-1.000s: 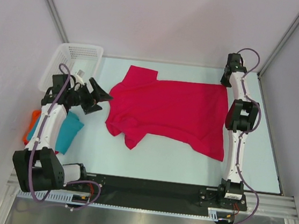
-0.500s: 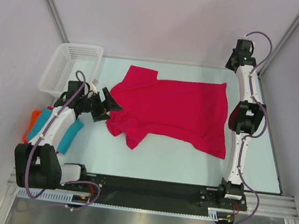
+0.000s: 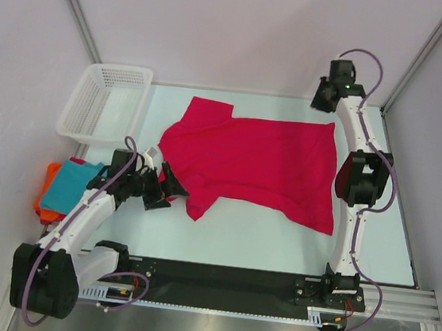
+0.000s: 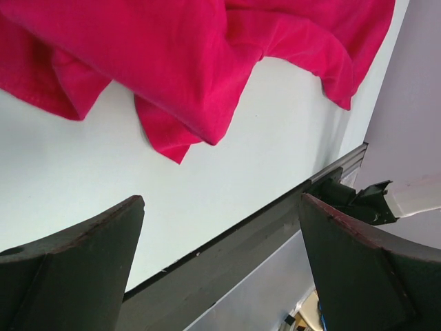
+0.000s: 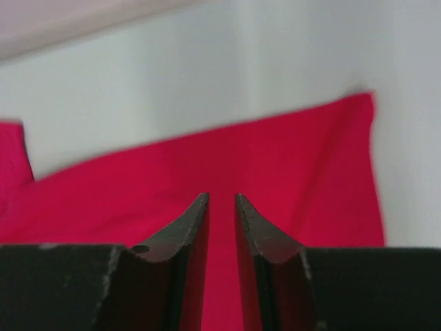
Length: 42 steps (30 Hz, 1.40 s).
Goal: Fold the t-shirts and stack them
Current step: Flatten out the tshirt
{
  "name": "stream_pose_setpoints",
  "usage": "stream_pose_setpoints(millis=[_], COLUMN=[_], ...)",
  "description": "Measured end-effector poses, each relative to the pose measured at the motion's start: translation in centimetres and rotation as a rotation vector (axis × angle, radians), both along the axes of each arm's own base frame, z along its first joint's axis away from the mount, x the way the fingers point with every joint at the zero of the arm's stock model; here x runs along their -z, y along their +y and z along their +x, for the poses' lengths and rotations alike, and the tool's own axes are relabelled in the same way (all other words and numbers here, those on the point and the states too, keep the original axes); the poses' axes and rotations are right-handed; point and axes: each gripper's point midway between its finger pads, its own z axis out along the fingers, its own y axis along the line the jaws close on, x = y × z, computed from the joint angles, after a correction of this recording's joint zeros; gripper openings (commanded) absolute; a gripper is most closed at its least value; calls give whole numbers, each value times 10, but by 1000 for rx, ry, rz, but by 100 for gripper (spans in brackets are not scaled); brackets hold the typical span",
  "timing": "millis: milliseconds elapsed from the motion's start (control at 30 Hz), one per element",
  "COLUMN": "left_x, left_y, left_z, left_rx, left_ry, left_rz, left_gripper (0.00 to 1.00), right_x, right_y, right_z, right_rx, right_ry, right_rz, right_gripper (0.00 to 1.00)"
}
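The left gripper grabs the crimson-pink t-shirt [image 3: 258, 158] by its rumpled near sleeve's end [image 3: 195, 211] next, to pull the sleeve straight for folding.
The crimson-pink t-shirt [image 3: 258, 158] lies spread across the middle of the table, rumpled at its left sleeves. It also shows in the left wrist view [image 4: 172, 62] and the right wrist view [image 5: 289, 179]. My left gripper [image 3: 168, 187] is open and empty, low over the table just short of the shirt's near-left sleeve; in its own view [image 4: 220, 200] bare table lies between the wide fingers [image 4: 76, 262]. My right gripper [image 3: 322, 95] hangs above the shirt's far right corner; its fingers [image 5: 186, 227] are almost together with nothing between them. The teal t-shirt [image 3: 65, 184] lies folded on the orange one [image 3: 41, 202] at the left edge.
A white mesh basket [image 3: 105, 98] stands at the far left corner. The black rail [image 3: 224, 278] runs along the near edge and shows in the left wrist view [image 4: 227, 241]. Walls close in on the left, back and right.
My left gripper has swung from beside the basket toward the near edge, along the shirt's left side. My right gripper has risen and moved back and left from the shirt's far right corner.
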Motion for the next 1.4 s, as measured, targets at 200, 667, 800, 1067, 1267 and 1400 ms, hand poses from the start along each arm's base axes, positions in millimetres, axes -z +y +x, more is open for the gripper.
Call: stream_pose_setpoints(millis=[200,667,800,1067,1267,1400], left_x=[0,24,33,52,73,82], left_y=[0,-10,-14,-34,-48,-53], left_z=[-8,-1,4,10,11,10], left_rx=[-27,-63,-68,-28,-2,8], left_ry=[-22,-20,-6,21,60,84], left_rz=[-20,-73,-81,-91,-80,-76], left_gripper=[98,84,56,38,0,0], right_x=[55,-2,-17,-43,-54,-53], right_y=[75,131,125,116,109,106], right_z=[-73,-170,-180,-205,-215,-218], right_rx=[-149,-292,-280,-277,-265,-260], right_ry=[198,159,141,126,118,128], right_rz=[16,0,-18,-59,-81,-90], right_gripper=[26,24,24,23,23,21])
